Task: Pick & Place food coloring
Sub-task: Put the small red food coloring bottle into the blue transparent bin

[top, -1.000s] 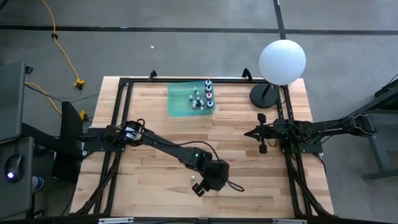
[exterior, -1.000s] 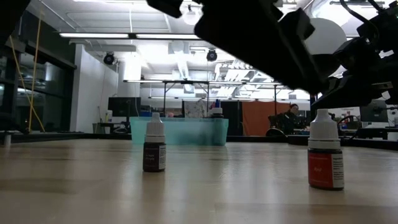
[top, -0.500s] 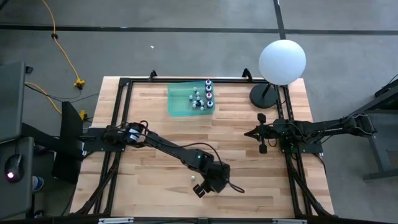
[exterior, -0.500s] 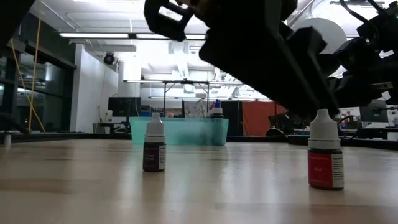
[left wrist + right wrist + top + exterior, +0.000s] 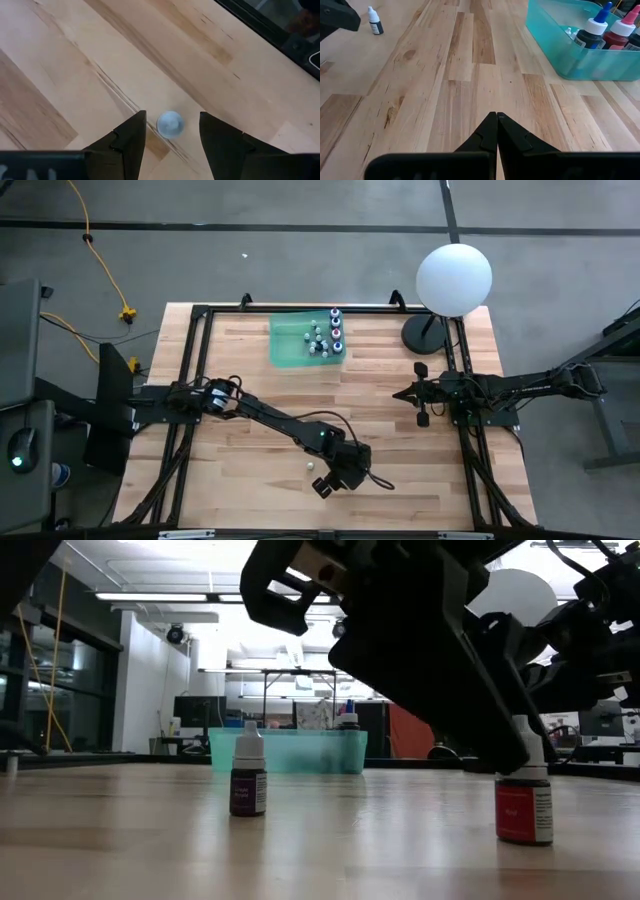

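Note:
My left gripper picks up the small food coloring bottle by its white cap [image 5: 170,123] next, to move it into the teal tray.
One food coloring bottle with a red label [image 5: 523,810] stands upright on the wooden table near its front edge. Its white cap [image 5: 170,123] shows between the two fingers of my left gripper [image 5: 172,117], which is open and slants down over it [image 5: 321,486]. The fingers stand on either side of the cap with a gap on each side. A second, dark bottle [image 5: 248,780] stands upright a little farther back and left [image 5: 311,467]. My right gripper [image 5: 496,118] is shut and waits at the table's right side [image 5: 421,394].
A teal tray [image 5: 285,345] at the far middle of the table holds several more bottles [image 5: 326,336]. A white globe lamp [image 5: 453,278] stands at the far right corner. Black frame rails [image 5: 188,410] run along both sides. Bare wood lies between the arms.
My left gripper has sunk toward the table, its open fingers coming down around the cap of the red-labelled bottle. Both bottles have stayed where they were.

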